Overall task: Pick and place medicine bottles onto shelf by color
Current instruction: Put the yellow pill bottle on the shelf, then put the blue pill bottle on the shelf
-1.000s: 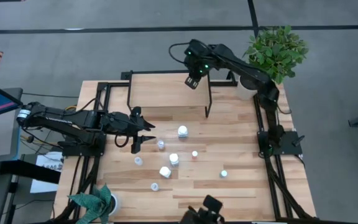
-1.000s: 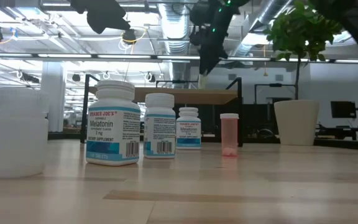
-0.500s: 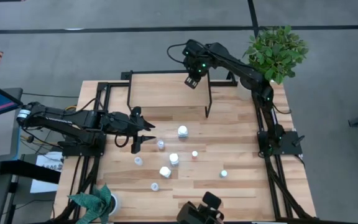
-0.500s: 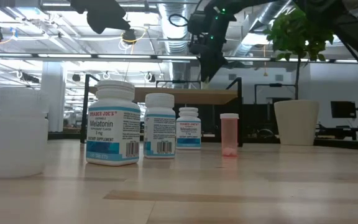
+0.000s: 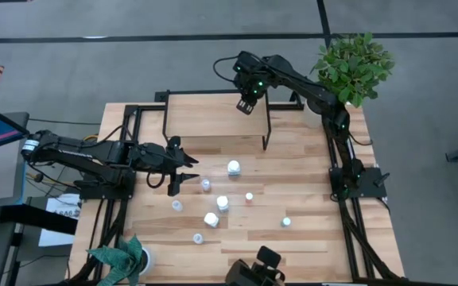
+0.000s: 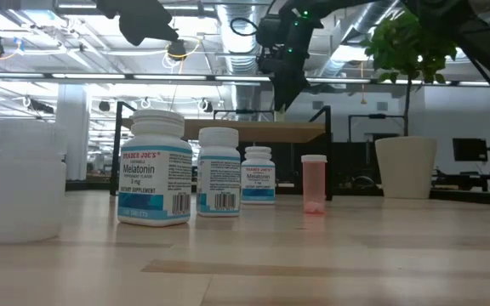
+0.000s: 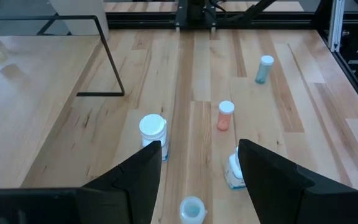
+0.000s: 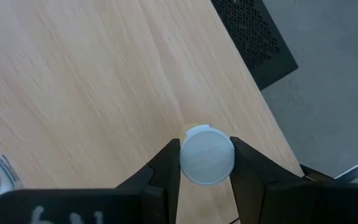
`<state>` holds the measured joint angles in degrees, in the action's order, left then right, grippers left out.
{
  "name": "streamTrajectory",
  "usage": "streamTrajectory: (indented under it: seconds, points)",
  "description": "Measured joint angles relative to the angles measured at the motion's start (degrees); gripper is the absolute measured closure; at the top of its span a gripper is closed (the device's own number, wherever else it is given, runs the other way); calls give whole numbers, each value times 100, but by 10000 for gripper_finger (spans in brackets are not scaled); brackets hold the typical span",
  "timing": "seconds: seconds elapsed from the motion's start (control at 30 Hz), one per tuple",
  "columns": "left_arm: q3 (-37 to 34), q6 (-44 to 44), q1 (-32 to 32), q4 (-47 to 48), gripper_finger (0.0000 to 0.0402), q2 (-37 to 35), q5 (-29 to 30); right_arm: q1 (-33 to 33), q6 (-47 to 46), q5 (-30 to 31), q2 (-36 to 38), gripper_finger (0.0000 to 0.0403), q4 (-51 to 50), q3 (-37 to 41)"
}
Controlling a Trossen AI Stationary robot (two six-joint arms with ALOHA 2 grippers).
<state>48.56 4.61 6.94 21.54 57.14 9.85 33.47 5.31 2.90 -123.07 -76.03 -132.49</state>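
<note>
The robot needs to open its right gripper now. The bottle's yellowish lower body (image 8: 193, 127) is upright and down on the shelf board inside its corner (image 8: 229, 121), so the bottle would stand there.
The shelf (image 5: 213, 119), a light-wood board on black legs, stands at the table's far side. My right gripper (image 5: 246, 106) hovers over its far right corner, shut on a small white-capped medicine bottle (image 8: 207, 155). Several medicine bottles stand upright on the tabletop in front of the shelf: white ones (image 5: 234, 168) (image 5: 211, 219), a reddish one (image 5: 249, 196) and a greenish one (image 5: 286, 222). My left gripper (image 5: 183, 171) waits open above the table's left side, with nothing between its fingers (image 7: 197, 155). My right gripper pinches the bottle between its two fingers, one on each side just below the round white cap (image 8: 207, 155). The fingers come from above, pointing steeply down. The bottle stands upright in the hold over the shelf board; whether its base touches the board cannot be told.
A white pot with a green plant (image 5: 355, 63) stands at the table's far right corner, beside the shelf. Another plant (image 5: 122, 258) sits at the near left corner. In the low view, labelled bottles (image 6: 156, 170) and a plain white one (image 6: 24, 178) stand close to the camera.
</note>
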Motion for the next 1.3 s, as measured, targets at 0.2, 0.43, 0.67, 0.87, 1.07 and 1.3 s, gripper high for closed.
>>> streamTrajectory:
  seconds: [0.2, 0.43, 0.67, 0.87, 1.07, 1.3]
  points:
    - [0, -10, 0, 0, 199, 0, -2, 0, 29, -2, 0, 278, -30, 0]
    - [0, 20, 0, 1, 199, 0, -2, -7, 102, -3, 0, 236, -22, 0]
    - [0, 30, 0, 2, 199, 0, -2, -7, 65, -4, 0, 190, -21, 0]
    - [0, 32, 0, 2, 199, 0, -2, -7, 60, -4, 0, 179, 95, 0]
    - [0, 32, 0, 2, 199, 0, -2, -11, 83, -1, 147, 181, 540, 2]
    - [0, 32, 0, 4, 199, 0, -2, -144, -200, 0, 760, 182, 177, 4]
